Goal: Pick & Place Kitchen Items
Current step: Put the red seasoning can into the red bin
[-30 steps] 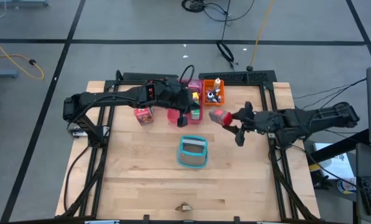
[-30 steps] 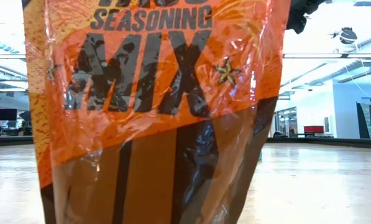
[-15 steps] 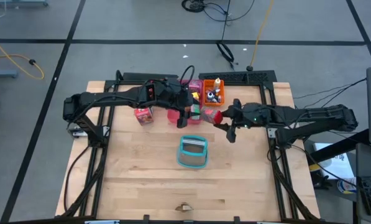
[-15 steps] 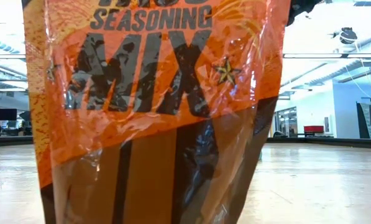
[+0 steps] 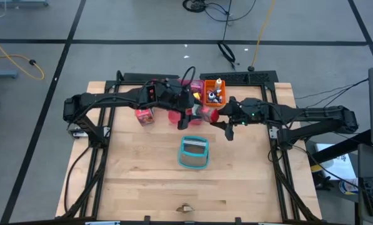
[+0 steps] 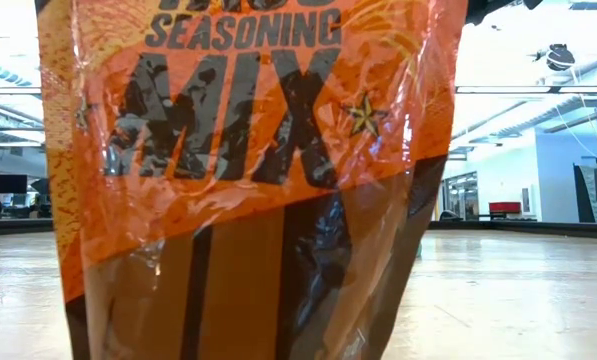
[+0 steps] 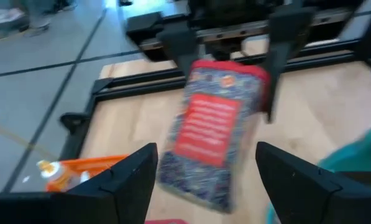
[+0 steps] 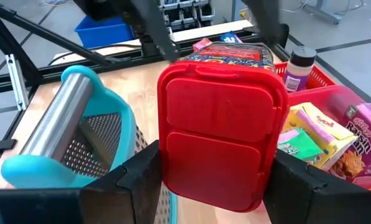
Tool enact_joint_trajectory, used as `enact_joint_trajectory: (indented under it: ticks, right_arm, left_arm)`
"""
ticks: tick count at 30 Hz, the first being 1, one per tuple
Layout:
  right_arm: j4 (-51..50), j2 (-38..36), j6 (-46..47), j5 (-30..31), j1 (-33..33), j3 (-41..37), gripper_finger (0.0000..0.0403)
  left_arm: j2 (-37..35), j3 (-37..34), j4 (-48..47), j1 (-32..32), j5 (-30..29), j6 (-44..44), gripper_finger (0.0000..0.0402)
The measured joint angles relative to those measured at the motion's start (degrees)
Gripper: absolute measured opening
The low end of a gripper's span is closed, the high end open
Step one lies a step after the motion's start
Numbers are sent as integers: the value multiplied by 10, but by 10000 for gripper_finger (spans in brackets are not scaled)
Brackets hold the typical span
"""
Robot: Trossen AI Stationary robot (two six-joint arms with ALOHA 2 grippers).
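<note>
The left gripper should next take over the seasoning can from the right gripper, which is at its red end [image 7: 230, 67], by taking hold of its patterned bottom end [image 7: 196, 183].
A blue patterned seasoning can with a red label [image 7: 213, 124] and a red end [image 8: 219, 137] hangs over the table's far middle, between my two grippers. My right gripper [image 5: 218, 119] is shut on it and reaches in from the table's right. My left gripper [image 5: 189, 114] comes from the left. Its open fingers [image 7: 141, 171] stand to either side of the seasoning can's other end, and I cannot tell whether they touch it. A red carton [image 5: 144, 115] rests on the wood. My right gripper pinches the seasoning can's red end [image 8: 169, 162] between its two fingers, one on each opposite side. The fingers [image 7: 283, 43] come nearly level from the table's right, along the seasoning can. The seasoning can is lifted clear of the table, lying roughly level, its free end toward my left gripper.
A teal basket [image 5: 193, 153] with a metal bar [image 8: 61, 118] lies just nearer than the grippers. Trays with small groceries stand at the far middle: orange [image 5: 213, 94], pink [image 5: 195, 86] and red [image 8: 309, 74]. An orange seasoning packet [image 6: 248, 150] blocks the low view.
My right gripper has carried the seasoning can toward the table's left, up to my left gripper, with the seasoning can staying clear of the table. My left arm has stayed in place.
</note>
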Motion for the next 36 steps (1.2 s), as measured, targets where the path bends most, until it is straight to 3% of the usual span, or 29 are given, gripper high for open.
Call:
enact_joint_trajectory:
  ticks: [6,11,16,22,28,33,36]
  right_arm:
    - [-2,0,-9,-29,-16,0,209]
    - [24,0,-15,-32,-15,0,209]
    - [40,11,-21,-53,-16,0,209]
    - [63,32,-30,-77,-14,0,209]
    - [71,33,-34,-77,-14,5,209]
    - [63,33,-40,-86,-14,5,209]
    - [56,35,-36,-85,-15,7,209]
  left_arm:
    - [0,0,7,2,-38,-3,278]
    - [0,0,7,8,9,-11,274]
    - [0,0,14,11,19,-18,275]
    - [15,0,29,20,116,-40,266]
    - [33,0,14,25,130,-39,241]
    - [36,0,7,32,173,-44,194]
    - [36,0,9,36,181,-43,193]
